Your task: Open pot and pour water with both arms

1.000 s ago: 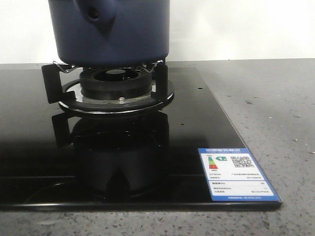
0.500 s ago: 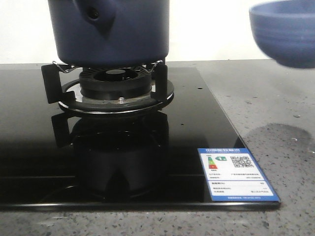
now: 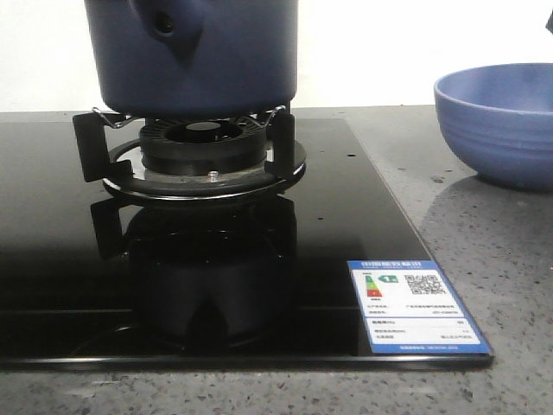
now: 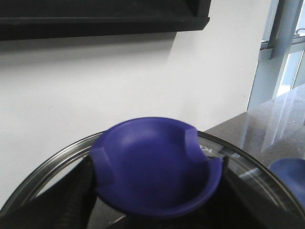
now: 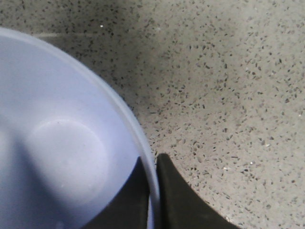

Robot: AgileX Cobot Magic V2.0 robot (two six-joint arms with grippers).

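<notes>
The robot's right gripper should open now: the bowl would stand, with its base down at the speckled grey counter.
The dark navy pot stands on the gas burner; its stubby holed protrusion faces me and its top is cut off by the frame. In the left wrist view my left gripper is shut on the dark blue lid knob of the glass lid. I cannot tell whether the lid rests on the pot. My right gripper is shut on the rim of the light-blue ribbed bowl, one finger inside and one outside. The bowl sits low on the counter at the right.
The black glass cooktop carries a blue energy label at its front right corner. Speckled grey counter lies around the bowl. A white wall stands behind. The bowl's edge also shows in the left wrist view.
The light-blue bowl entered from the upper right, was in the air half a second ago, and is now down at the counter. The pot has not moved.
</notes>
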